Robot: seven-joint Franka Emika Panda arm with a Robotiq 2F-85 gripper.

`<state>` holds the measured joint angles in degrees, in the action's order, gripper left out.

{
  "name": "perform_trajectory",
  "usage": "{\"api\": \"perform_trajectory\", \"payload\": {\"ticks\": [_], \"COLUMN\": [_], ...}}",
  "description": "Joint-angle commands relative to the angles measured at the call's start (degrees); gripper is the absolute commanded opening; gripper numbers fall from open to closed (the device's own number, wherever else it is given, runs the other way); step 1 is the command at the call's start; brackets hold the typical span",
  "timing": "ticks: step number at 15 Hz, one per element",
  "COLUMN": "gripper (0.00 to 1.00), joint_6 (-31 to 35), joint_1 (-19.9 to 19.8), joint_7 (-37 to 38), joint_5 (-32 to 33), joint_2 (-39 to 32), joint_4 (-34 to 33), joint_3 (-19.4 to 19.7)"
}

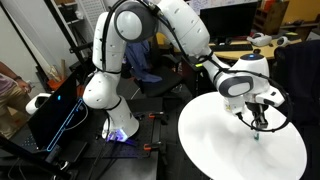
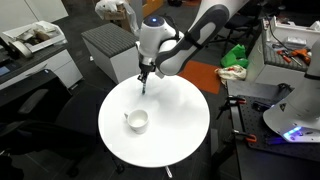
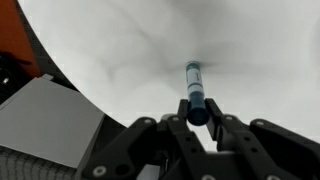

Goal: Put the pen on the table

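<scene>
I need to open my gripper now, because the pen's tip is at the flat top, apart from the cup (image 2: 137, 121), and the pen would rest on the tabletop.
The pen (image 3: 193, 88), a thin dark teal stick with a lighter tip, sits upright between the fingers of my gripper (image 3: 197, 118), which is shut on it. In both exterior views the gripper (image 1: 258, 122) (image 2: 144, 82) hangs over the far part of the round white table (image 1: 225, 150) (image 2: 180, 125), and the pen (image 1: 258, 130) (image 2: 144, 90) points down with its tip just above or touching the top; I cannot tell which. A small white cup (image 2: 137, 121) stands near the table's middle, apart from the gripper.
A grey cabinet (image 2: 105, 45) stands beside the table. A green bag (image 2: 234, 55) lies beside an orange surface behind it. A tan desk with clutter (image 1: 250, 45) is at the back. The arm's base (image 1: 118, 125) stands next to the table.
</scene>
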<state>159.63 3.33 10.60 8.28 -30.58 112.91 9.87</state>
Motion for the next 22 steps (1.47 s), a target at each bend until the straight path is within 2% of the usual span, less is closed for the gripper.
{"api": "perform_trajectory", "payload": {"ticks": [1,2,3,4,10,12,13,16,22], "gripper": [0.1,0.47,0.48,0.53,0.98,1.0,1.0,1.0,1.0], "joint_6": [0.27,0.25,0.32,0.37,-0.55,-4.15,-7.83,-15.61,-27.59], "joint_1": [1.29,1.39,1.47,1.33,0.79,-0.96,-3.09,-4.7,-3.45], "joint_7": [1.73,1.78,1.91,1.75,1.0,-1.32,-4.61,-9.2,-9.53], "joint_5": [0.27,0.31,0.36,0.23,-0.76,-2.98,-5.23,-8.36,-7.27], "joint_2": [-1.31,-1.26,-1.28,-1.17,-0.36,0.92,2.18,5.1,11.19], "joint_4": [-1.16,-1.1,-1.05,-0.82,0.07,0.2,0.44,1.15,1.27], "joint_3": [0.83,0.92,1.04,0.9,-0.05,-2.6,-5.7,-9.11,-9.36]}}
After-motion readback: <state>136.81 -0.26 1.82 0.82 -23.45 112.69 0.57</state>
